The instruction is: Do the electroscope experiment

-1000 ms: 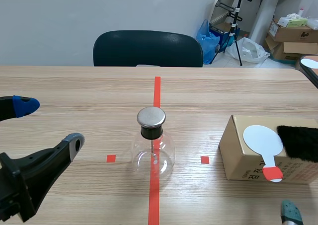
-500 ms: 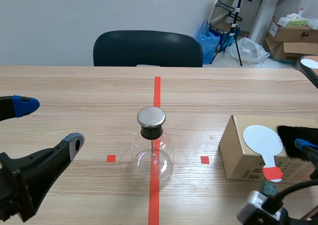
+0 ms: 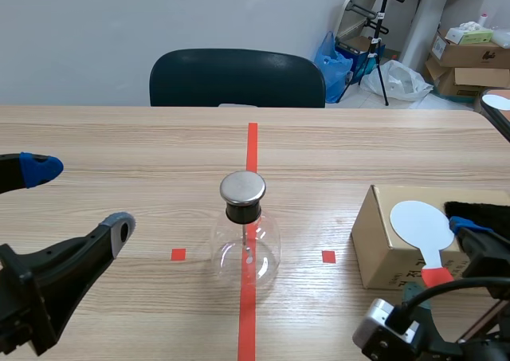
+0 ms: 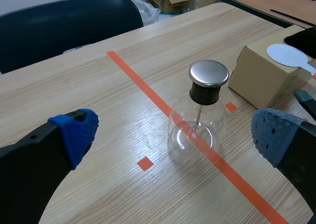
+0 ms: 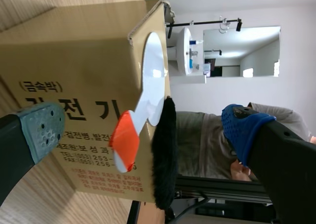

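Observation:
The white paddle needs to come to the electroscope (image 3: 245,217), so my right gripper should grab the paddle by its red handle (image 3: 435,278) next.
The electroscope, a clear glass flask (image 3: 245,249) with a metal cap (image 3: 242,187), stands on the red tape line at mid-table. My left gripper (image 3: 78,198) is open to its left; in the left wrist view the flask (image 4: 197,127) stands ahead between the spread fingers. A white paddle (image 3: 421,224) with a red handle (image 3: 435,278) lies on a cardboard box (image 3: 381,245), beside a black fur piece (image 3: 476,214). My right gripper (image 3: 445,264) is open, turned on its side, in front of the box. The red handle (image 5: 125,141) shows between its pads.
A dark chair (image 3: 237,78) stands at the table's far edge. Boxes, bags and a stand crowd the floor at the back right. Another white paddle (image 3: 498,101) lies on a second table at the far right.
My right gripper has moved from the bottom right corner to the front of the box. The left arm and the flask have not moved.

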